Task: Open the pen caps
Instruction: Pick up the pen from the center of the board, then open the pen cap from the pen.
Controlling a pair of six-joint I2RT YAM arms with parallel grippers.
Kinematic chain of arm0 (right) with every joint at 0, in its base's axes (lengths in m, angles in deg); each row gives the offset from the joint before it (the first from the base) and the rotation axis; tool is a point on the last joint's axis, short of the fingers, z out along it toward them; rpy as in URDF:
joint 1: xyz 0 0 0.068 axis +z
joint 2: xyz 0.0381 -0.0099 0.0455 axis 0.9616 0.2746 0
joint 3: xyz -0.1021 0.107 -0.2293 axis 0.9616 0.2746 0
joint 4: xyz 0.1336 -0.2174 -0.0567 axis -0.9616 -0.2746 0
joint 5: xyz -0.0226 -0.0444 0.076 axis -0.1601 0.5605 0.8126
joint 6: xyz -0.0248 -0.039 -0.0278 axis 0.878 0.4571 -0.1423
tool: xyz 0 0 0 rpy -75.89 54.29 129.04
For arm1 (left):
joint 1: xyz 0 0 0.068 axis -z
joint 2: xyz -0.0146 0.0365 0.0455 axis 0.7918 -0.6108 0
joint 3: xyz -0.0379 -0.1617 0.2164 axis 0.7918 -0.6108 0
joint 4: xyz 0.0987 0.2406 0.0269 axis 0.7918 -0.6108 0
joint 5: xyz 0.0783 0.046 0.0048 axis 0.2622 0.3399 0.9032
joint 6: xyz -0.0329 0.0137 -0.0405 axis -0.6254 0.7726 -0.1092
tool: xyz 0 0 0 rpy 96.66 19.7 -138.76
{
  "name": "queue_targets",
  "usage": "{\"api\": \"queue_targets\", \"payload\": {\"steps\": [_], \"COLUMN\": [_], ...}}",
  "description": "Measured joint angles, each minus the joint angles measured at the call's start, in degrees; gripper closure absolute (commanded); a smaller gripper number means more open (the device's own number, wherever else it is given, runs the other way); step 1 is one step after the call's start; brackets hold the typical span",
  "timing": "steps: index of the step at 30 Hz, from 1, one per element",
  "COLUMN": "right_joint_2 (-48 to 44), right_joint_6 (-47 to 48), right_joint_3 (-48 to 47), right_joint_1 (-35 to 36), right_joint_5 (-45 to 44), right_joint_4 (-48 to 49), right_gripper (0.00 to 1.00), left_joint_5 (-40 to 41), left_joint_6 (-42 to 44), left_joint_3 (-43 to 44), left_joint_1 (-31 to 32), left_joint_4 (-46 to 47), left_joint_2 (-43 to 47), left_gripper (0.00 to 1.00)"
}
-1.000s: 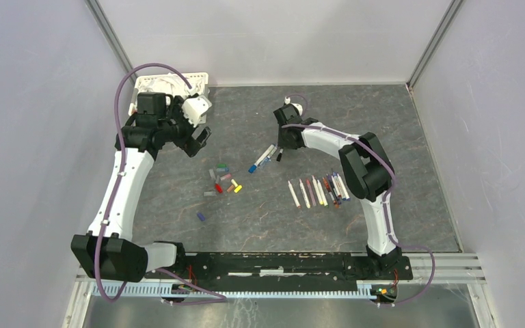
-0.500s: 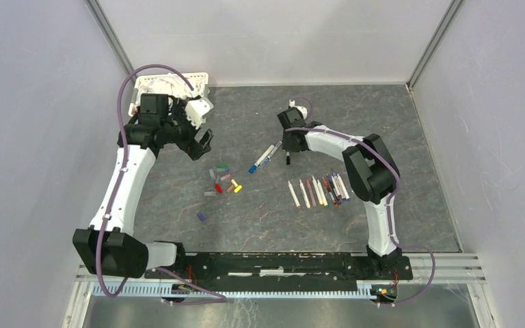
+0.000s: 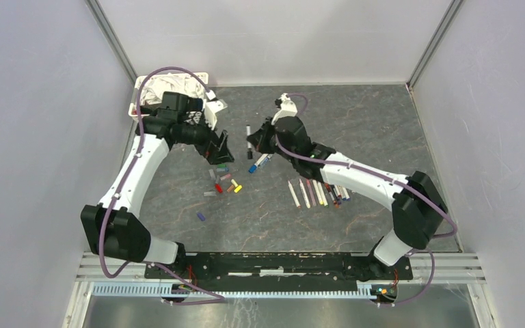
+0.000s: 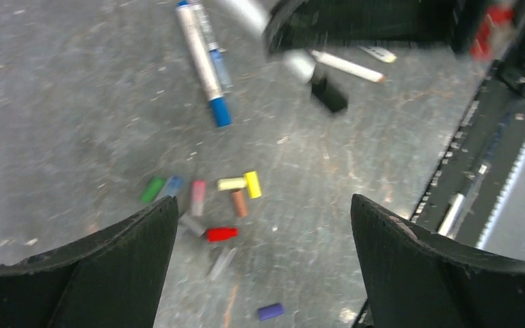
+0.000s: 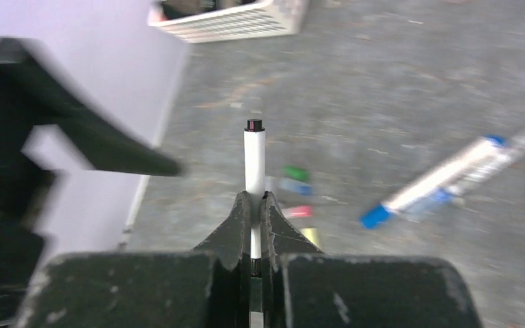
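I need to take hold of the pen's black cap (image 3: 249,154) (image 4: 329,94) with my left gripper to pull the cap open, leaving the white body of the pen to my right gripper.
My right gripper (image 3: 256,141) is shut on a white-barrelled pen (image 3: 248,139) with a black cap and holds it above the table; in the right wrist view the pen (image 5: 254,158) sticks up from between the closed fingers (image 5: 235,222). My left gripper (image 3: 219,147) is open and empty just left of that pen, its fingers (image 4: 96,266) spread wide over loose pen caps (image 4: 221,234). The caps (image 3: 223,179) lie in a cluster. A purple cap (image 3: 201,216) lies apart. Two blue-capped pens (image 3: 261,162) lie beside the right gripper.
A row of several pens (image 3: 318,192) lies right of centre under the right arm. A white slatted basket (image 3: 152,85) of cloths stands at the back left behind the left arm. Walls enclose the table on three sides.
The right gripper has lifted the black-capped pen off the table and carried it left. The left gripper has swung right, closer to that pen.
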Motion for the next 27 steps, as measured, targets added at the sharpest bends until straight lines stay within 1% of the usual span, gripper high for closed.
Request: {"api": "queue_targets", "payload": {"steps": [4,6,8,11,17,20,23,24,25,26,27], "right_joint_2": [-2.12,-2.54,-2.80,-3.80,-6.08,-6.12,-6.16,-6.19,-6.21,-6.25,-6.36], "right_joint_6": [-1.33,-1.66,-1.86,-1.86,-1.77,-1.42,-1.01,-0.87,-0.72,-0.68,-0.57], "right_joint_3": [0.63,0.76,0.79,1.27,3.17,3.48,3.82,3.89,3.98,4.07,4.13], "right_joint_1": [6.08,7.63,8.41,9.25,10.71,11.17,11.65,11.76,11.93,12.04,12.13], "right_joint_5": [-0.68,-1.51,-2.78,-5.16,-9.75,-11.93,-13.97,-14.29,-14.78,-15.06,-15.08], "right_joint_4": [7.89,9.88,11.21,12.68,14.80,15.10,15.82,15.89,16.06,16.20,16.17], "right_gripper": [1.00,1.00,1.00,1.00,1.00,1.00,1.00,0.96,0.89,0.79,0.70], "left_joint_5": [-2.25,-3.15,-4.50,-6.08,-8.44,-8.76,-8.66,-8.50,-8.39,-8.07,-7.19], "left_joint_6": [-3.04,-4.42,-5.68,-7.10,-8.09,-8.28,-8.35,-8.35,-8.35,-8.35,-8.35], "left_joint_3": [-0.44,-0.44,-0.39,-0.37,-0.42,-0.55,-0.57,-0.57,-0.57,-0.57,-0.57], "left_joint_1": [4.26,5.55,6.05,6.03,6.03,6.12,6.10,6.10,6.10,6.10,6.08], "left_joint_4": [0.00,0.11,0.15,0.17,0.15,0.09,0.09,0.09,0.07,0.07,0.00], "left_joint_2": [-0.46,-0.74,-1.14,-1.44,-1.36,-1.07,-0.72,-0.55,-0.44,-0.33,-0.26], "left_gripper": [0.00,0.00,0.03,0.17,0.52,0.65,0.75,0.79,0.84,0.93,0.97]}}
